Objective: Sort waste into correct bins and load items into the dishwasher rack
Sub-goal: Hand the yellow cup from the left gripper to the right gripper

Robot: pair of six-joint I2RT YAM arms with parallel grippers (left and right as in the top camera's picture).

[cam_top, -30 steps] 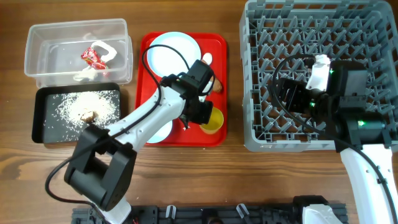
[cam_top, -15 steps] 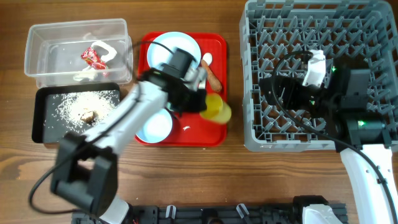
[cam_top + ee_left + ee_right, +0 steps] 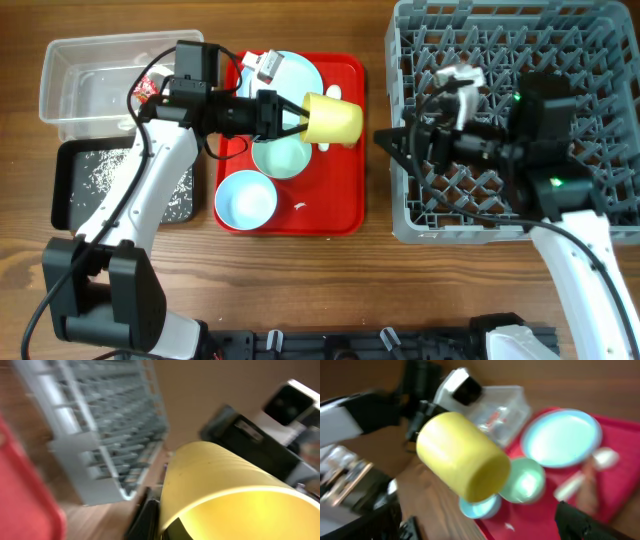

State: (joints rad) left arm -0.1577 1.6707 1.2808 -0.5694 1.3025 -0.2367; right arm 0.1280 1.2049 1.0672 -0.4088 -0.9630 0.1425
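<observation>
My right gripper should next grab the yellow cup across its closed base end (image 3: pixel 351 122). That leaves the cup's opening free, so the cup can go facedown in the dishwasher rack (image 3: pixel 520 60).
My left gripper (image 3: pixel 303 118) is shut on the small yellow cup (image 3: pixel 333 120) and holds it on its side above the red tray (image 3: pixel 345 205), mouth toward the wrist camera (image 3: pixel 225 490). My right gripper (image 3: pixel 392 148) is open and empty at the left edge of the grey dishwasher rack (image 3: pixel 520 60), facing the cup (image 3: pixel 460 457) with a small gap. The pale blue plate (image 3: pixel 295 72), green bowl (image 3: pixel 280 158) and light blue bowl (image 3: pixel 247 200) lie on the tray. The right wrist view shows the white spoon (image 3: pixel 600 457) and a brown stick (image 3: pixel 590 491).
The clear tub (image 3: pixel 90 70) holds the red-and-white wrapper (image 3: pixel 145 88), partly hidden by my left arm. The black tray (image 3: pixel 100 180) holds rice grains. A small white scrap (image 3: pixel 300 207) lies on the red tray. Bare wood lies along the front of the table.
My left gripper lifted the yellow cup off the red tray and turned it toward the rack. My right gripper swung left from over the rack to its left edge.
</observation>
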